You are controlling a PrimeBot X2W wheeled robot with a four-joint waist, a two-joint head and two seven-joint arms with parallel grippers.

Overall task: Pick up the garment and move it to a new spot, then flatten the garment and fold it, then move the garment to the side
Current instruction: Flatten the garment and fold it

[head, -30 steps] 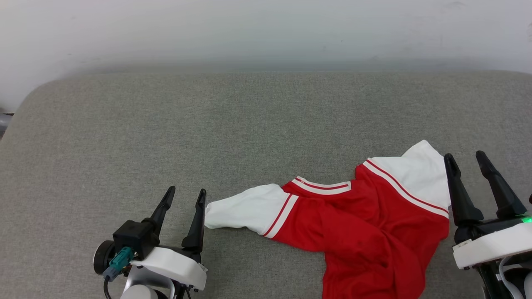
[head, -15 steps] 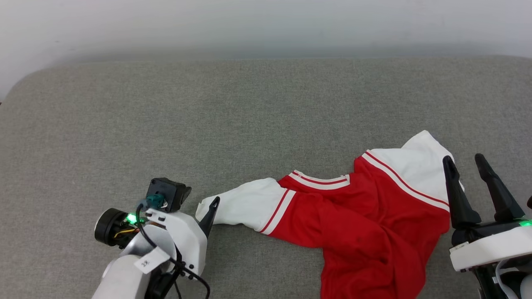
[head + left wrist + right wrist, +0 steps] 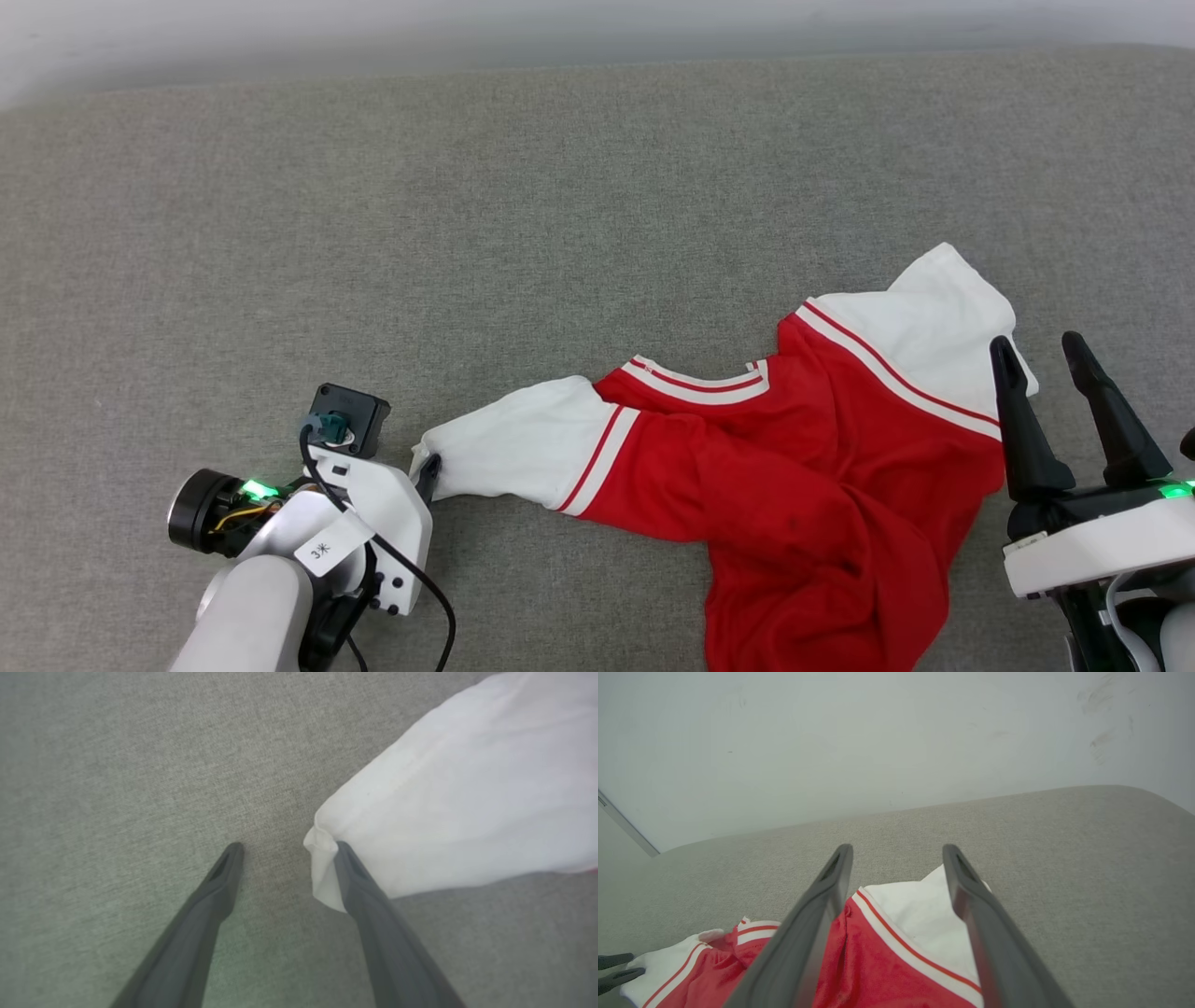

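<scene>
The cuff edge of the white sleeve puckers up while the rest of the sleeve (image 3: pixel 517 444) lies flat. My left gripper should grab that cuff edge next.
The garment (image 3: pixel 794 485) lies crumpled on the grey fabric surface (image 3: pixel 467 233), red body in the middle, one white sleeve stretched left, the other at the upper right. My left gripper (image 3: pixel 422 471) points down at the left sleeve's cuff. In the left wrist view my left gripper (image 3: pixel 287 847) stands open, its right fingertip (image 3: pixel 343 854) touching the cuff edge of the white sleeve (image 3: pixel 458 812). My right gripper (image 3: pixel 1036 345) is open beside the right sleeve. Seen from its own wrist, my right gripper (image 3: pixel 897 847) hovers above the garment (image 3: pixel 878 970) with nothing between its fingers.
A pale wall (image 3: pixel 878 742) rises behind the surface's far edge. The grey surface (image 3: pixel 1087 858) stretches wide to the left and beyond the garment. My left gripper's fingers (image 3: pixel 616 970) show at the far left of the right wrist view.
The head camera has tilted down. My left arm has turned its fingers downward and moved down to the left sleeve's cuff. The right gripper has stayed open in place.
</scene>
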